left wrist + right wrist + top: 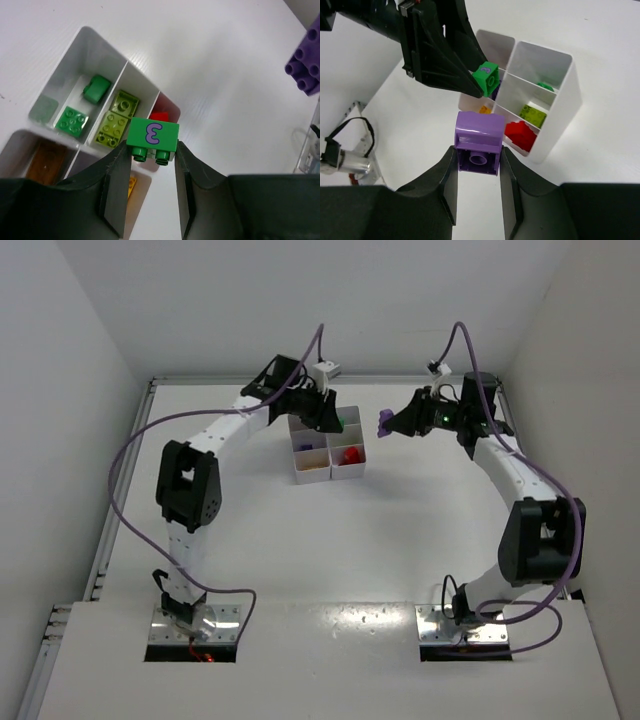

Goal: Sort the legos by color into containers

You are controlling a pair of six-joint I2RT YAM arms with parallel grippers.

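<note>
The green lego is short of the green legos' section of the tray. It would drop near the lime ones if my left gripper opened now, so I need to move it about 7 cm outward and about 3 cm down first.
A green lego (152, 134) printed with a purple "3" is clamped between the fingertips of my left gripper (151, 150), which hangs over the white containers tray (80, 37). Its compartments hold green legos (72, 120), lime ones (116, 120), a red one (159, 116) and a yellow one (131, 184). My right gripper (477, 152) is shut on a purple lego (479, 142), held above the table just right of the tray (570, 95). From above, the left gripper (335, 418) is over the tray's far half and the right gripper (392, 422) faces it.
The tray (330, 478) stands at the table's far middle. Both arms reach in from either side, with purple cables looping above them. White walls close in the table at the back and sides.
</note>
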